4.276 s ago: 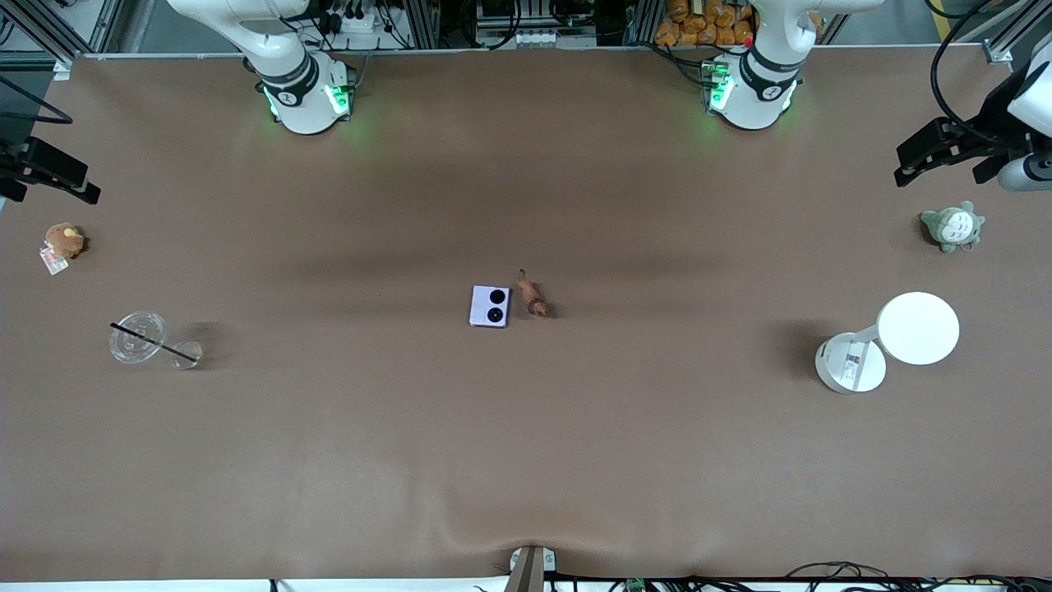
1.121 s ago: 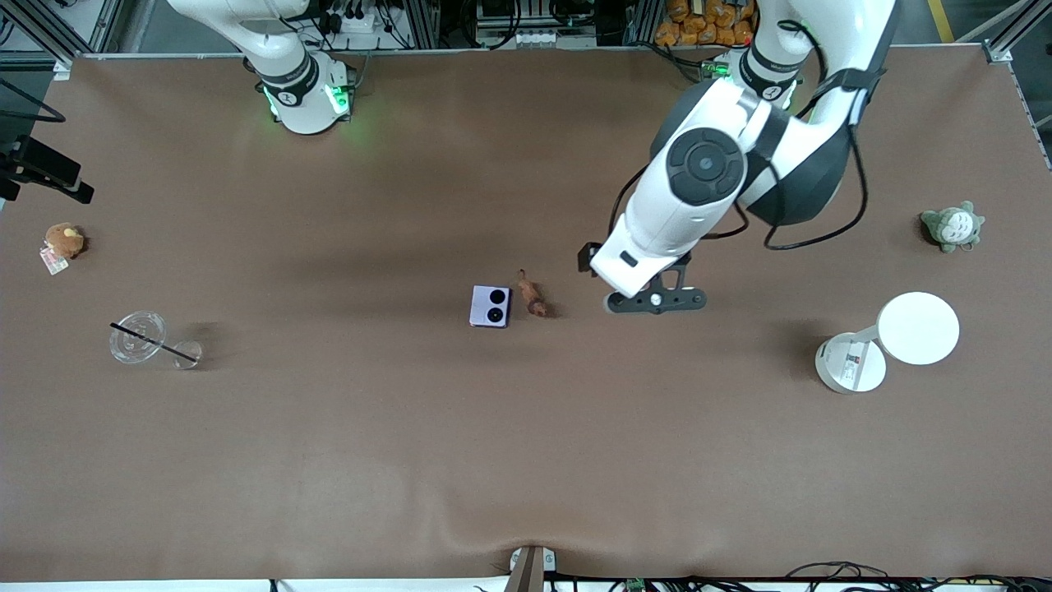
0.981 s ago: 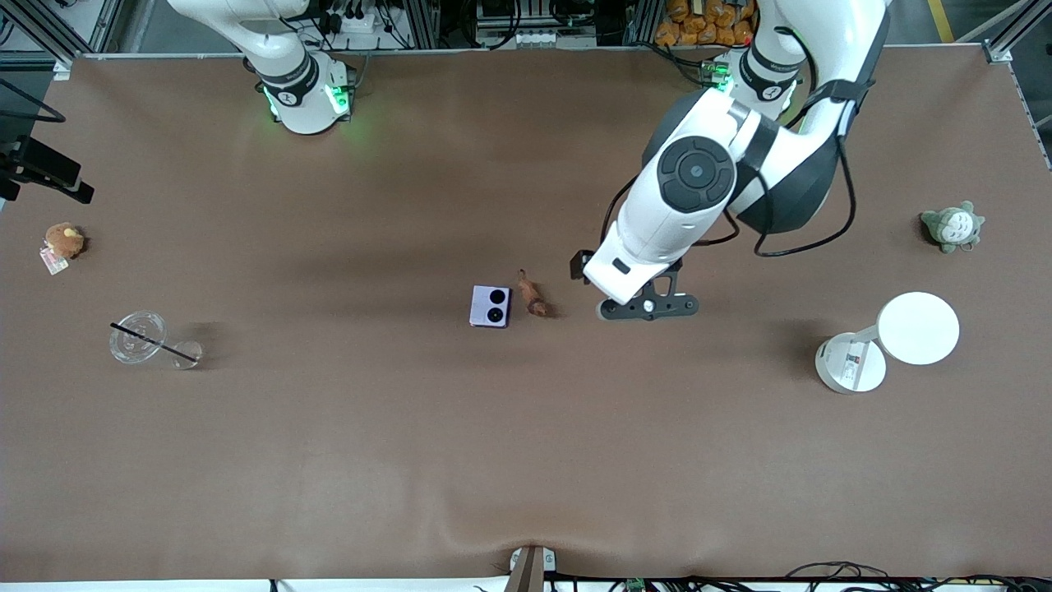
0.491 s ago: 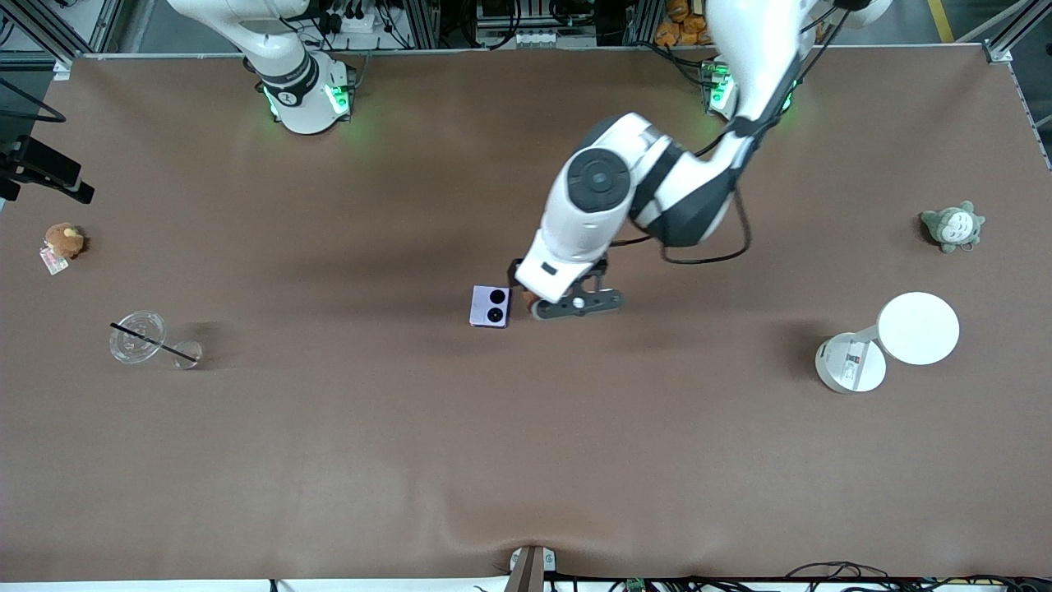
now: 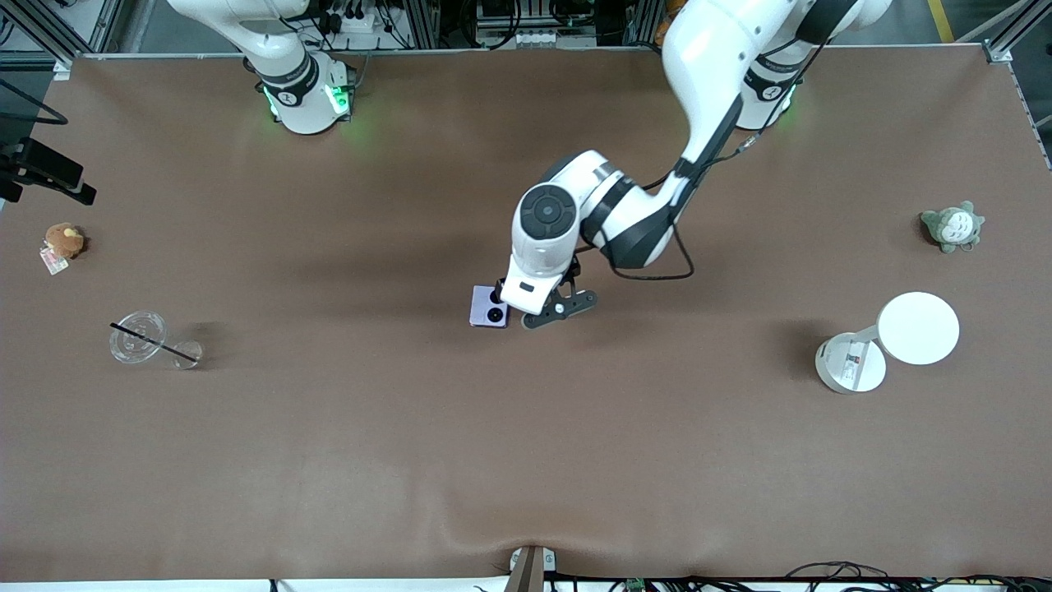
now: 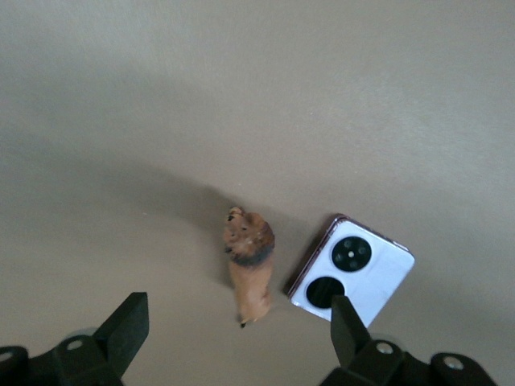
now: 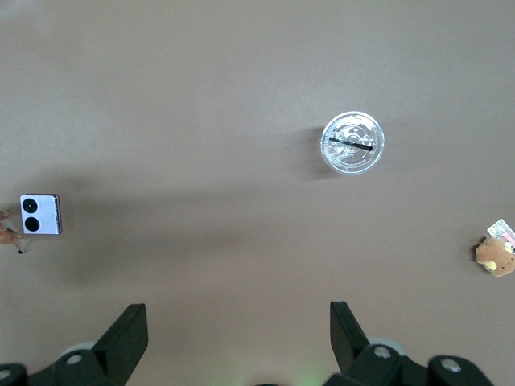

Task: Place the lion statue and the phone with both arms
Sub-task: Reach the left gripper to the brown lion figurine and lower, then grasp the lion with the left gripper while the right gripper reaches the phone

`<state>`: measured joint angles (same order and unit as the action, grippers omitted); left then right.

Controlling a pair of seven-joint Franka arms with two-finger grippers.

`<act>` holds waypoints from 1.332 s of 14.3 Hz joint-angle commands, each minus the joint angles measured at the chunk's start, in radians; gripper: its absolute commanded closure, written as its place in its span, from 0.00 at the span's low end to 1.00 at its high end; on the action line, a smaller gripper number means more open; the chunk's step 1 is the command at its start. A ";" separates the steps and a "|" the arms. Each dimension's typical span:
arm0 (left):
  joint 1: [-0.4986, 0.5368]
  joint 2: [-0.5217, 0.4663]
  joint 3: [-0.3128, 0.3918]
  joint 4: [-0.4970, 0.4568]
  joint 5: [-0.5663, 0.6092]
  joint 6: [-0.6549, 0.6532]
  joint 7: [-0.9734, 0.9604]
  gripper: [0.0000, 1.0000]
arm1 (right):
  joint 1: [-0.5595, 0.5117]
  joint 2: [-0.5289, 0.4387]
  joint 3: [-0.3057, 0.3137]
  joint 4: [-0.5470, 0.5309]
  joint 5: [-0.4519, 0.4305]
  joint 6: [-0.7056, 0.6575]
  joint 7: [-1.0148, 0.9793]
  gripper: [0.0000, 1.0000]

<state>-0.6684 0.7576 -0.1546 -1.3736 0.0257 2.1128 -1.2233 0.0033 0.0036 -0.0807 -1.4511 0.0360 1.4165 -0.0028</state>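
My left gripper is about to pick up the lion statue, and it will grip the statue by its body below the mane (image 6: 251,288).
The lion statue (image 6: 249,269) lies on the brown table beside the pale lavender phone (image 6: 354,269), close to it but apart. In the front view the left hand hides the lion and covers one edge of the phone (image 5: 485,309). My left gripper (image 6: 237,342) hangs open above the lion, one finger (image 6: 125,326) over bare table and the other finger (image 6: 346,330) over the phone's edge; it also shows in the front view (image 5: 536,302). My right gripper (image 7: 237,338) is open and empty, waiting high over the right arm's end of the table (image 5: 49,174). The right wrist view shows the phone (image 7: 40,215) far off.
A clear cup with a black straw (image 5: 138,335) sits toward the right arm's end, near a brown plush with a tag (image 5: 64,240). A grey-green plush (image 5: 952,226) and a white round-headed stand (image 5: 888,341) sit toward the left arm's end.
My left arm has swung in from the left arm's end of the table to the middle and now covers the lion. The lion, the phone and the right arm have not moved.
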 commanded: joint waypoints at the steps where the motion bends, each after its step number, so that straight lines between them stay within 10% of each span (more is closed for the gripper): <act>1: -0.031 0.071 0.010 0.019 0.025 0.096 -0.122 0.00 | -0.009 0.024 0.015 0.017 0.008 0.002 0.000 0.00; 7: -0.031 0.095 0.012 0.016 0.026 0.110 -0.127 0.06 | 0.036 0.124 0.016 0.017 0.110 0.064 0.000 0.00; 13: -0.025 0.094 0.027 0.010 0.028 0.098 -0.064 0.53 | 0.110 0.242 0.018 0.017 0.131 0.156 0.020 0.00; 15: -0.023 0.094 0.033 0.010 0.028 0.096 -0.024 0.94 | 0.141 0.265 0.018 0.017 0.127 0.191 0.128 0.00; 19: -0.014 0.068 0.065 0.016 0.028 0.052 0.079 1.00 | 0.170 0.306 0.016 0.017 0.125 0.235 0.236 0.00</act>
<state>-0.6885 0.8496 -0.1095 -1.3656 0.0355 2.2137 -1.1948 0.1717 0.2840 -0.0582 -1.4527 0.1534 1.6385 0.1979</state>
